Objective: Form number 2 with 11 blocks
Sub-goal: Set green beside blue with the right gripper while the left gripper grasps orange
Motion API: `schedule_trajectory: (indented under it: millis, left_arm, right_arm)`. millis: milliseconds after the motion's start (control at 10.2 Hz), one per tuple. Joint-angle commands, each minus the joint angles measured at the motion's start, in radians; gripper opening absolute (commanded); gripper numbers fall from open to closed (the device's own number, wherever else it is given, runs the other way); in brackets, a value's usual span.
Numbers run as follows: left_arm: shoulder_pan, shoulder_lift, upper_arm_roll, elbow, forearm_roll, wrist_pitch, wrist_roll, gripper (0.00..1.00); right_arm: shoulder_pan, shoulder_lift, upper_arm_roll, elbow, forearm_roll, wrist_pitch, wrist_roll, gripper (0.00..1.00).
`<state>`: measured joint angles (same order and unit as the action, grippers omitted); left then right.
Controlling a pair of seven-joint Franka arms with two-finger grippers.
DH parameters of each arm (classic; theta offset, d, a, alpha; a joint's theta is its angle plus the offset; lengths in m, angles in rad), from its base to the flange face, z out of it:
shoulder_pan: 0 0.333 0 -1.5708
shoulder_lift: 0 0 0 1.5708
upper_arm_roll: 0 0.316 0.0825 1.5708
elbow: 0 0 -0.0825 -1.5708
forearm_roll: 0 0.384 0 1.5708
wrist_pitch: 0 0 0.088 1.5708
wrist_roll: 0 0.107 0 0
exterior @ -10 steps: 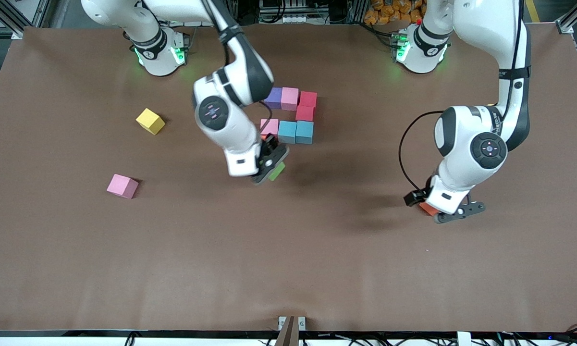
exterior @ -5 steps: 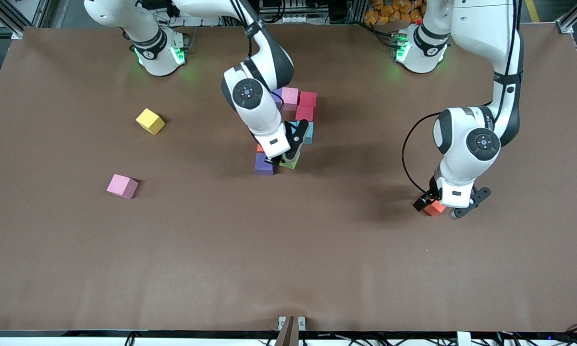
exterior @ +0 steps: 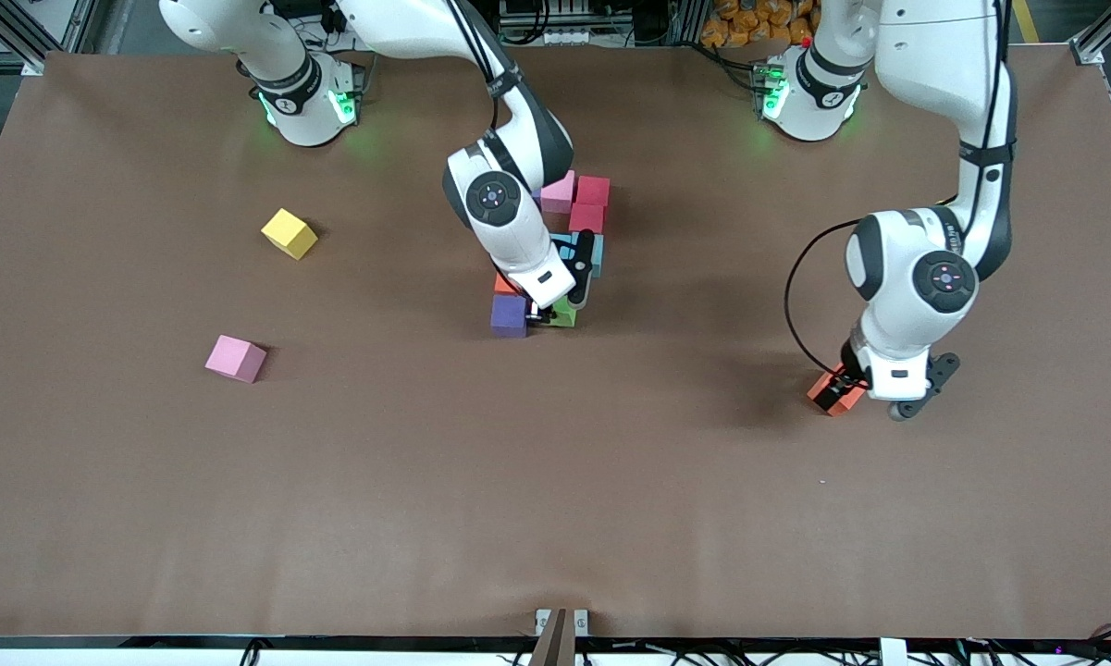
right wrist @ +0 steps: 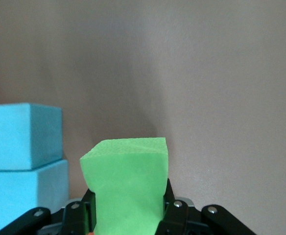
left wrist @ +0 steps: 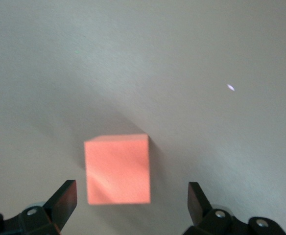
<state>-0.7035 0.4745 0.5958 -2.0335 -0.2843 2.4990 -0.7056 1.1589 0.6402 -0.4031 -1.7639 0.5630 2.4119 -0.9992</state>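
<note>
My left gripper will next grab the lone orange block (exterior: 831, 389) by its opposite sides. Then it can make the row beside the green block (exterior: 566, 316) longer.
My right gripper (exterior: 556, 311) is shut on the green block (exterior: 566, 316), low beside a purple block (exterior: 509, 314) at the near end of the number 2. In the right wrist view the green block (right wrist: 126, 181) is squeezed between the fingers, next to two light blue blocks (right wrist: 24, 137). An orange block (exterior: 502, 283), a pink block (exterior: 558, 192) and two red blocks (exterior: 593, 190) show around the right arm, which hides part of the figure. My left gripper (exterior: 876, 398) hangs open just above a lone orange block (exterior: 831, 389). In the left wrist view that orange block (left wrist: 117, 169) lies just ahead of the spread fingers (left wrist: 64, 200).
A loose pink cube (exterior: 236, 358) and a yellow cube (exterior: 289, 233) lie toward the right arm's end of the table. The brown table (exterior: 555, 499) is bare nearer the front camera.
The right gripper carried the green block in and down beside the purple block. The left gripper turned and shifted slightly by the lone orange block, staying open.
</note>
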Motion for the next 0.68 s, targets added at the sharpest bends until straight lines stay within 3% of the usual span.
schedule_trajectory:
  millis: [0, 586]
  left_arm:
    - [0.002, 0.009, 0.004, 0.001, -0.006, 0.017, -0.008, 1.0]
    - [0.006, 0.056, 0.004, 0.007, -0.015, 0.023, -0.025, 1.0]
  right_arm:
    - [-0.047, -0.002, 0.021, 0.014, -0.011, -0.014, -0.064, 0.0]
    - [-0.047, 0.027, 0.033, 0.014, -0.008, 0.015, -0.053, 0.0]
